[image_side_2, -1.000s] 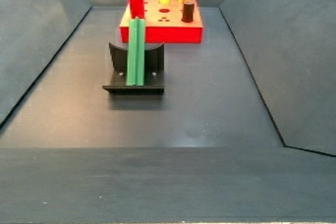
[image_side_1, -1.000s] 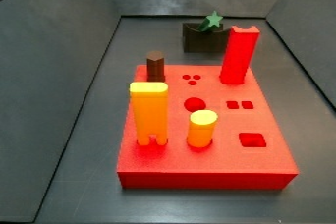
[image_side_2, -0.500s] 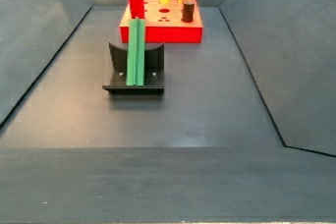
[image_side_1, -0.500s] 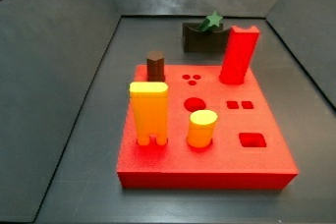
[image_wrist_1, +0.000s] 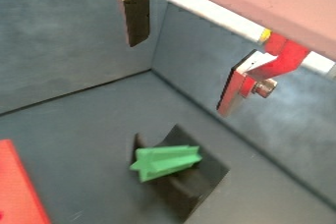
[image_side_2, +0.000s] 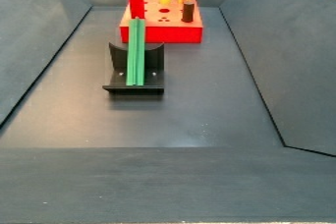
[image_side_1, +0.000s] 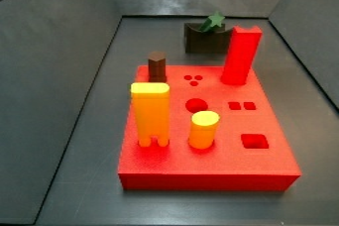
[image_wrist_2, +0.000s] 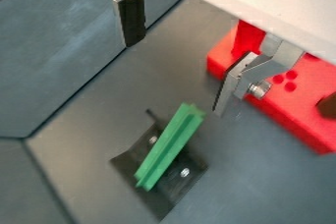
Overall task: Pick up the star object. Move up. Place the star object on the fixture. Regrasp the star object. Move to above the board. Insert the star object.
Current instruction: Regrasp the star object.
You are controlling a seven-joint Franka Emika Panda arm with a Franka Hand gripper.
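My gripper grabs the star object by its exposed star-shaped end next, to insert it upright into the board (image_side_1: 199, 166).
The star object (image_side_2: 136, 48) is a long green bar lying on the fixture (image_side_2: 155, 69), a dark block on the floor in front of the board (image_side_2: 171, 34). Its star-shaped end (image_side_1: 212, 21) shows above the fixture (image_side_1: 197, 40) behind the board (image_side_1: 199, 166). In both wrist views my gripper (image_wrist_1: 182, 76) (image_wrist_2: 178, 76) hangs open well above the star object (image_wrist_1: 165, 161) (image_wrist_2: 171, 147), with nothing between its fingers. The gripper does not show in either side view.
On the board stand a tall red peg (image_side_1: 243, 56), a yellow-orange peg (image_side_1: 150, 114), a yellow cylinder (image_side_1: 203, 129) and a brown peg (image_side_1: 157, 66). Sloping dark walls (image_side_2: 46, 41) enclose the floor on both sides.
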